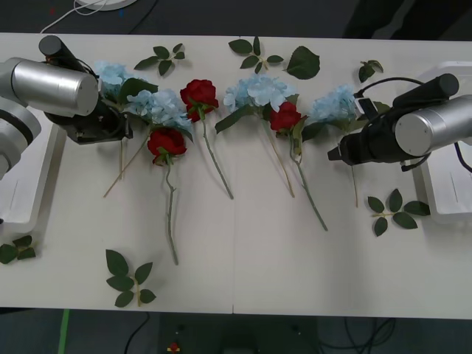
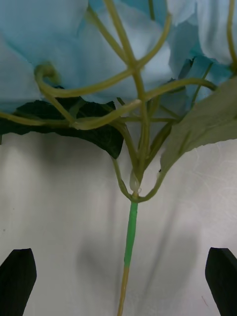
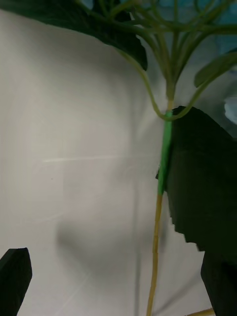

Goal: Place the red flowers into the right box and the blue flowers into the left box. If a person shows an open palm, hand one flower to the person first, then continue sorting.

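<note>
My left gripper needs to grab the leftmost blue flower by its bare stem (image 3: 155, 247) next, because the flower's soft petals and leaves spread wide at the head.
Several pale-blue flowers and three red flowers lie in a row across the white table. My left gripper (image 1: 118, 131) hangs over the leftmost blue flower (image 1: 110, 74). It is open (image 3: 116, 256), and that flower's stem (image 3: 163, 163) runs between the black fingers beside a big dark leaf (image 3: 207, 177). My right gripper (image 1: 335, 155) sits at the rightmost blue flower (image 1: 333, 103), also open (image 2: 119, 254), with the stem (image 2: 129, 237) centred between its fingers. Red flowers lie at centre left (image 1: 167, 141), behind it (image 1: 199, 94) and at centre right (image 1: 285, 116). The left box (image 1: 29, 184) and right box (image 1: 450, 195) stand at the table's ends.
Two more blue flowers (image 1: 162, 107) (image 1: 258, 90) lie among the red flowers with their stems apart. Loose leaf sprigs are scattered at the front left (image 1: 129, 279), beside the right box (image 1: 394, 206), near the left box (image 1: 16, 249) and along the far edge (image 1: 302, 63).
</note>
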